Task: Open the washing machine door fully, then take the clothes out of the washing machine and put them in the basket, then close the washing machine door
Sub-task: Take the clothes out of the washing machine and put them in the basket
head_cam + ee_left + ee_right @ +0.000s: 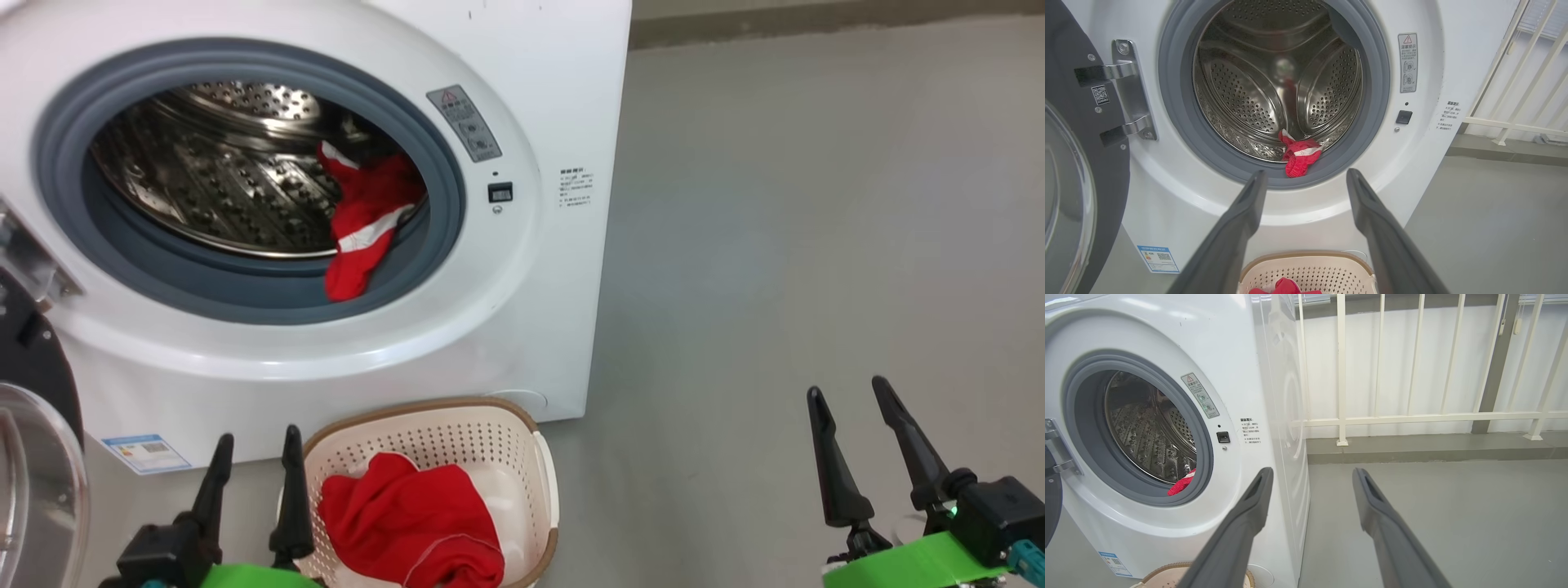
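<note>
The red garment lies slack inside the drum except for its ribbed end draped over the gasket point(350, 273), so the left gripper needs to grab the garment by that end next.
The white washing machine point(539, 98) stands open, its door point(33, 457) swung wide to the left point(1069, 179). A red garment with white stripes point(363, 224) drapes over the grey gasket at the drum's lower right point(1299, 157) point(1182, 486). Another red garment point(408, 523) lies in the cream basket point(545, 482) on the floor before the machine point(1306, 269). My left gripper point(257, 441) hovers open just left of the basket, fingers empty point(1304, 175). My right gripper point(849, 390) stands open over bare floor to the right point(1310, 471).
Grey floor point(816, 204) stretches right of the machine. A white railing point(1412, 416) on a low kerb runs behind it. The door hinge point(1128, 90) sits at the opening's left. The basket's rim point(1167, 569) touches the machine's front base.
</note>
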Robot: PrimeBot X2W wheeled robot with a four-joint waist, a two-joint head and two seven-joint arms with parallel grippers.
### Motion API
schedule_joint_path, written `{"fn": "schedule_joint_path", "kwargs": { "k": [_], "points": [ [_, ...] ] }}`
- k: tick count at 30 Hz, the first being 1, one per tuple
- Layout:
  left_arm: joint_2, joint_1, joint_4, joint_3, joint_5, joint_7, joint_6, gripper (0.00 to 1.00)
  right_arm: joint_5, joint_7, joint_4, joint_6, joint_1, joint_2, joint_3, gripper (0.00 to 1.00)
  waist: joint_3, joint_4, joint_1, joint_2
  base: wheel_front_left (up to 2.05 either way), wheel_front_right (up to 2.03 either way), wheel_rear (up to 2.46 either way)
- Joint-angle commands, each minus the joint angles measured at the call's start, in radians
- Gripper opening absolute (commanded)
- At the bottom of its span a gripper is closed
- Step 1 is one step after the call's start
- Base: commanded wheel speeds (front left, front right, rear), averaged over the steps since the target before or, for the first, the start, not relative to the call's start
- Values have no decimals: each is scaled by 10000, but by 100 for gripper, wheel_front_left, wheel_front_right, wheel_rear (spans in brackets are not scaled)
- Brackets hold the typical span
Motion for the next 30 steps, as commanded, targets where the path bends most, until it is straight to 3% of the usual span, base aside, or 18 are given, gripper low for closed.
{"fn": "schedule_joint_path", "kwargs": {
  "k": [1, 30],
  "points": [
    [119, -70, -325, 282, -45, -122, 63, 100, -96, -63, -300, 48, -98, -87, 182, 100, -125, 58, 0, 0, 0, 0, 0],
    [118, 299, -466, 110, 113, -122, 69, 100, 42, -63, -389, 48, 195, -87, 220, 100, -313, 239, 0, 0, 0, 0, 0]
  ]
}}
